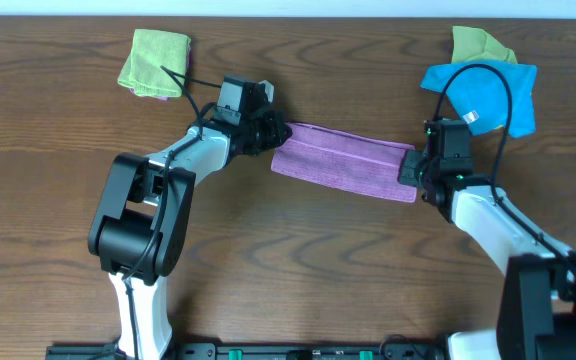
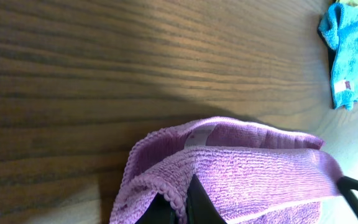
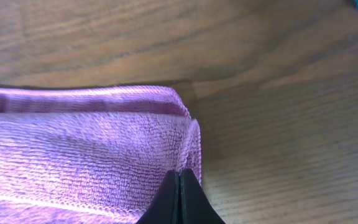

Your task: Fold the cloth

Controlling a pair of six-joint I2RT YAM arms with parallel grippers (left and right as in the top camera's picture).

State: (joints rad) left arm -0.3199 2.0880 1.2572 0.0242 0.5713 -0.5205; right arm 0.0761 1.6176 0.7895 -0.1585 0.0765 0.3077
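Observation:
The pinched edge [image 2: 159, 182] of the purple cloth lies folded over its lower layer [image 2: 291, 214] between my gripper's fingers and the tabletop. My left gripper releases it next.
A purple cloth [image 1: 343, 160] lies folded in a long strip across the middle of the wooden table. My left gripper [image 1: 273, 132] is shut on the cloth's left end; in the left wrist view the cloth [image 2: 247, 168] drapes over the shut fingers [image 2: 180, 208]. My right gripper [image 1: 413, 168] is shut on the cloth's right end; in the right wrist view the fingers [image 3: 180, 196] pinch the cloth's [image 3: 86, 149] corner edge. The cloth stretches between the two grippers.
A green cloth [image 1: 154, 62] lies at the far left. A blue cloth [image 1: 488, 95] with a second green cloth [image 1: 478, 44] behind it lies at the far right; the blue cloth also shows in the left wrist view [image 2: 350, 50]. Cables run over the blue cloth.

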